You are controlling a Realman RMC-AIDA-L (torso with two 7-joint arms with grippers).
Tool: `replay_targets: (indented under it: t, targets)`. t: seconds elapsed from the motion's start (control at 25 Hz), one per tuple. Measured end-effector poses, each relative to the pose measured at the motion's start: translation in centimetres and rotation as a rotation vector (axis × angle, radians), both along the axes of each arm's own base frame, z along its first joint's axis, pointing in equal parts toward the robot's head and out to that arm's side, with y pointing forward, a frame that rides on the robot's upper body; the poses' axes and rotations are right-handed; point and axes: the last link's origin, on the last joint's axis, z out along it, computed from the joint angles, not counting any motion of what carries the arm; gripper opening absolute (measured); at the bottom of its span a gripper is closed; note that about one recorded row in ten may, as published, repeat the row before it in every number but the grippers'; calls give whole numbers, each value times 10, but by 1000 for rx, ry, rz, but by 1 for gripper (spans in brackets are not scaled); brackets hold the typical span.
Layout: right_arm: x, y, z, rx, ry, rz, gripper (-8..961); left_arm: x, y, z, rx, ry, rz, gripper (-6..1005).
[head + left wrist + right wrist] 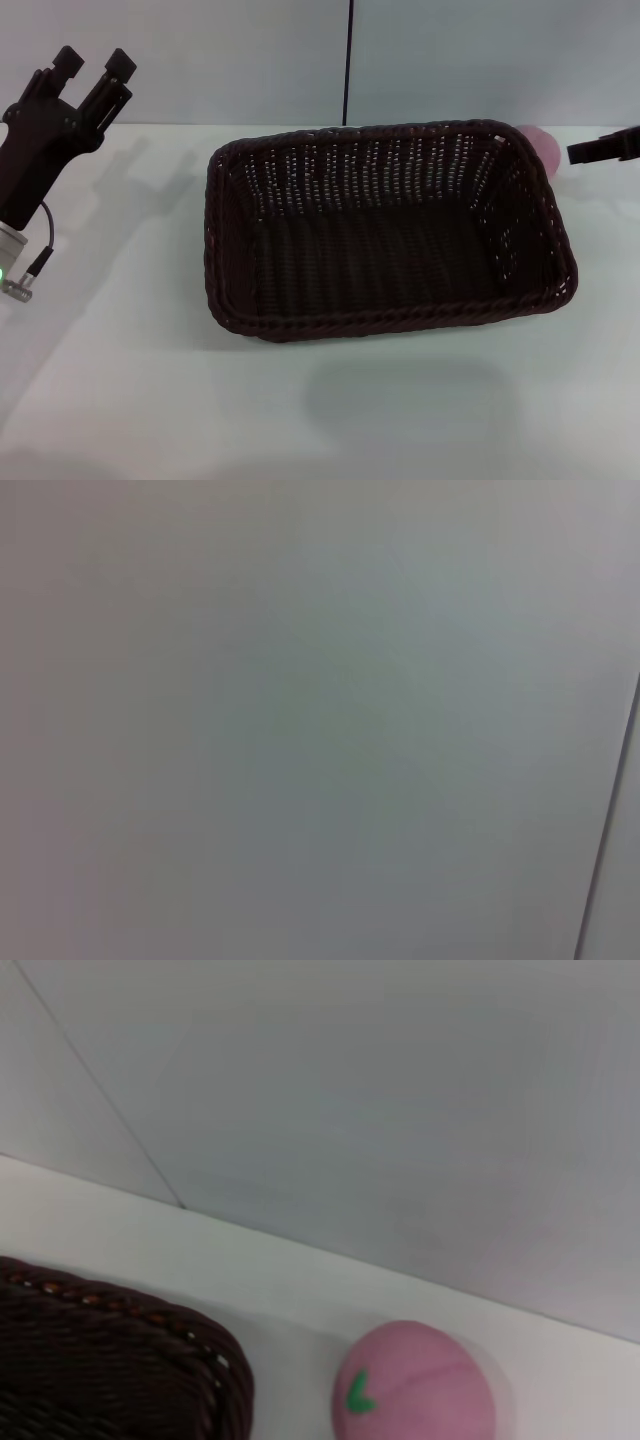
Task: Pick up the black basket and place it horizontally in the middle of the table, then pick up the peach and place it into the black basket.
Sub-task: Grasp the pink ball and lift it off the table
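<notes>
The robot's right gripper isn't ready to close on the peach yet and will need to move about 4 cm down and about 3 cm across toward it first, because white tabletop lies between the gripper's fingers and the peach's side [550,153] [470,1395].
The black basket [385,228] lies lengthwise across the middle of the white table [150,400], upright and empty. The peach [541,148] rests on the table just behind the basket's far right corner. In the right wrist view the peach [415,1385] shows its green leaf mark beside the basket's braided rim [120,1325]. My right gripper [604,148] reaches in from the right edge, close to the peach and a little higher than it. My left gripper [93,66] is raised at the far left, open and holding nothing, well away from the basket.
A grey wall with a dark vertical seam [349,60] stands behind the table. The left wrist view shows only that wall. White tabletop stretches in front of the basket and to its left.
</notes>
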Motion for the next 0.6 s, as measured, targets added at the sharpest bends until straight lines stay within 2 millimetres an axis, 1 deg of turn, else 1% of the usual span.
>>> replay_targets:
  t: [0.48,0.6]
  targets:
    - [-5,7,-14,-1,10,2,552,0,-3,0,5,-10,-5,789]
    - [-8,9,-21,-1,1,11,552,-1,-5,-1,3,-17,-3,789]
